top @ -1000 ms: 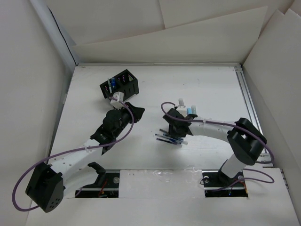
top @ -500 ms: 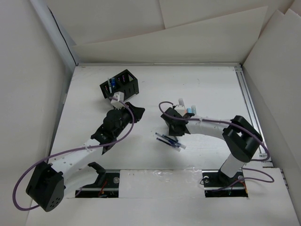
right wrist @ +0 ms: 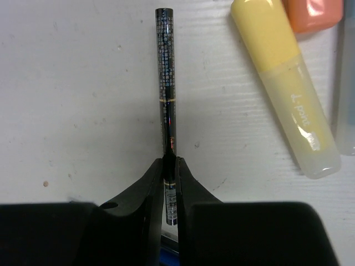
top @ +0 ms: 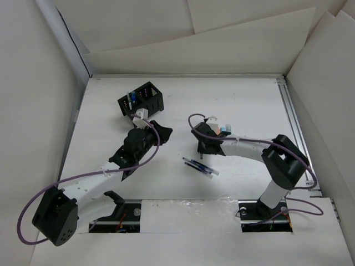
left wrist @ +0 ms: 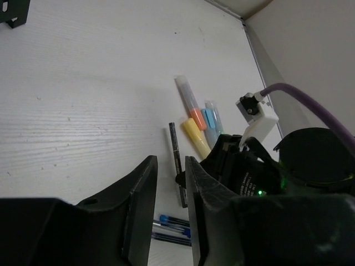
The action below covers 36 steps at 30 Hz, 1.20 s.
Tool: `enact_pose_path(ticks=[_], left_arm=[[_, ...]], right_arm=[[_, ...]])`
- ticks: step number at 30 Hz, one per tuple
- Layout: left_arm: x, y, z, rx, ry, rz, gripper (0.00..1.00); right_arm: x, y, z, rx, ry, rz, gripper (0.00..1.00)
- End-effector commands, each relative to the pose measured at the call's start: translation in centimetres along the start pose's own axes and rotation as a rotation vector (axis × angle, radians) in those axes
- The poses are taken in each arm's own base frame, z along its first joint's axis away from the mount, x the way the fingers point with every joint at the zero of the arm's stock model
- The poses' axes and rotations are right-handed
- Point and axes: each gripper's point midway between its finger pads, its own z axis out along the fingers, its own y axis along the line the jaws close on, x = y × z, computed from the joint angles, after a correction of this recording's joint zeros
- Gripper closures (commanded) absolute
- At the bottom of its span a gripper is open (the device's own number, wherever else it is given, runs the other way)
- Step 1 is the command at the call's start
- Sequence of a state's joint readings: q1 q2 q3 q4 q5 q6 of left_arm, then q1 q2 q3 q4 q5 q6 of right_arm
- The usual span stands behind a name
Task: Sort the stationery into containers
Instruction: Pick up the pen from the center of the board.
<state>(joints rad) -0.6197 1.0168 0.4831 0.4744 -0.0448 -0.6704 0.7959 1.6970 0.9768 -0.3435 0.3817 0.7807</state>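
Observation:
I need to grab the thin dark pen with my left gripper by the pen's loose end beyond my right gripper. Then I can put the pen upright into the organizer.
My right gripper (right wrist: 169, 162) is shut on a thin dark pen (right wrist: 166, 83), held low over the table; it also shows in the top view (top: 204, 145). Beside it lie a yellow highlighter (right wrist: 285, 83), an orange one (right wrist: 313, 11) and a light blue one (right wrist: 346, 83). My left gripper (left wrist: 171, 166) is open and empty, hovering between the organizer and the right gripper (top: 162, 132). The black mesh organizer (top: 143, 98) stands at the far left with blue-topped items in it. Several blue pens (top: 199, 166) lie on the table.
White walls enclose the table on three sides. A metal rail (top: 293, 122) runs along the right edge. Purple cables (top: 89, 177) loop off both arms. A corner of the organizer (left wrist: 14, 11) shows at the top left of the left wrist view.
My right gripper has moved away from the blue pens toward the highlighters, with the dark pen in it. The left arm has shifted slightly forward.

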Motion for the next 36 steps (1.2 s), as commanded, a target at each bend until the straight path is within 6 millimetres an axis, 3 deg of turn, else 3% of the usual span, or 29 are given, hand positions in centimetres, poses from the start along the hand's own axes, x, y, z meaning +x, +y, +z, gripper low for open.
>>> enact_pose_path(ticks=[1, 3, 5, 8, 15, 19, 30, 34, 36], left_arm=[[-0.9, -0.9, 0.3, 0.032, -0.024, 0.002, 0.76], [-1.2, -1.7, 0.3, 0.06, -0.023, -0.008, 0.73], [-1.2, -2.4, 0.6, 0.082, -0.008, -0.007, 0.72], [-1.0, -3.3, 0.8, 0.114, 0.022, -0.026, 0.68], [0.4, -7.2, 2.4, 0.275, 0.163, -0.028, 0.51], [1.4, -8.3, 3.7, 0.32, 0.239, -0.051, 0.48], [2.1, -8.1, 5.4, 0.301, 0.245, -0.052, 0.5], [2.3, -7.7, 5.9, 0.287, 0.246, -0.044, 0.57], [2.5, -7.3, 6.2, 0.27, 0.244, -0.045, 0.68]], right_arm=[[-4.2, 1.2, -1.4, -0.074, -0.149, 0.048, 1.0], [-5.2, 1.2, -2.2, -0.085, -0.192, 0.056, 1.0], [-7.4, 1.5, -3.9, -0.122, -0.261, 0.07, 1.0], [-9.0, 1.6, -6.3, -0.181, -0.33, 0.084, 1.0], [-8.5, 4.4, -12.0, -0.521, -0.337, 0.061, 1.0], [-8.2, 5.4, -13.5, -0.613, -0.333, 0.041, 1.0], [-6.7, 6.8, -14.7, -0.735, -0.279, -0.007, 1.0], [-5.8, 7.3, -14.1, -0.751, -0.239, -0.023, 1.0], [-5.8, 7.4, -13.9, -0.751, -0.239, -0.023, 1.0]])
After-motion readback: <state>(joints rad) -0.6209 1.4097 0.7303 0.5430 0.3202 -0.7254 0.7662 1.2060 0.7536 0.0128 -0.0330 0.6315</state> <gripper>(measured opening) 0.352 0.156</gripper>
